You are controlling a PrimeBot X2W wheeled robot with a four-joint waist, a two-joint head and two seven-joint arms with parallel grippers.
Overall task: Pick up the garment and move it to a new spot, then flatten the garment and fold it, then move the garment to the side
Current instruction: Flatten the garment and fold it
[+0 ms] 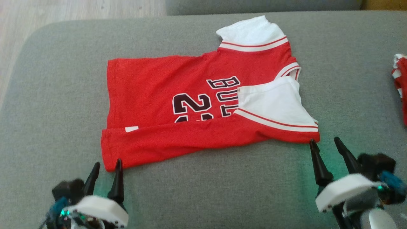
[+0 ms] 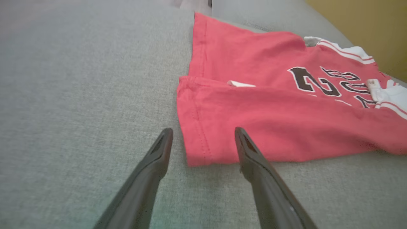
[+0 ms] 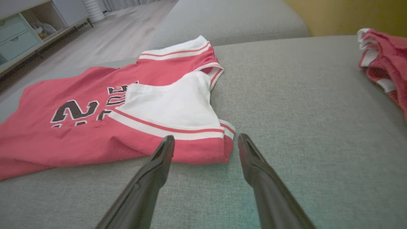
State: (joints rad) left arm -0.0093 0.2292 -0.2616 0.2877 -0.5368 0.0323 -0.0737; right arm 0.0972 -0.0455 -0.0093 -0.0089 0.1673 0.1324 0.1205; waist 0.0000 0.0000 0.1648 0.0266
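Observation:
I will use my left gripper next to grab the jersey by the hem corner of its unfolded long edge point(image 1: 111, 63), and so fold the jersey point(image 1: 159, 86) lengthwise.
A red jersey point(image 1: 159, 86) with white sleeves and dark lettering lies on the grey cushion point(image 1: 206, 190), its near long edge folded over the body. My left gripper point(image 1: 106, 163) stands open at the jersey's point(image 2: 254, 127) near left corner, fingertips straddling that corner in the left wrist view, nothing gripped. My right gripper point(image 1: 324, 140) is open at the near right corner, just below the folded white sleeve point(image 1: 273, 101). In the right wrist view the fingers point(image 3: 159, 168) frame the jersey's point(image 3: 95, 140) corner, whose red hem lies between the tips.
A second red and white garment point(image 1: 401, 86) lies at the cushion's right edge, also seen as a crumpled heap point(image 3: 384, 60). Wooden floor point(image 1: 63, 12) lies beyond the cushion's far left, with a pale cabinet point(image 3: 22, 35) farther off. Bare cushion spreads right of the jersey.

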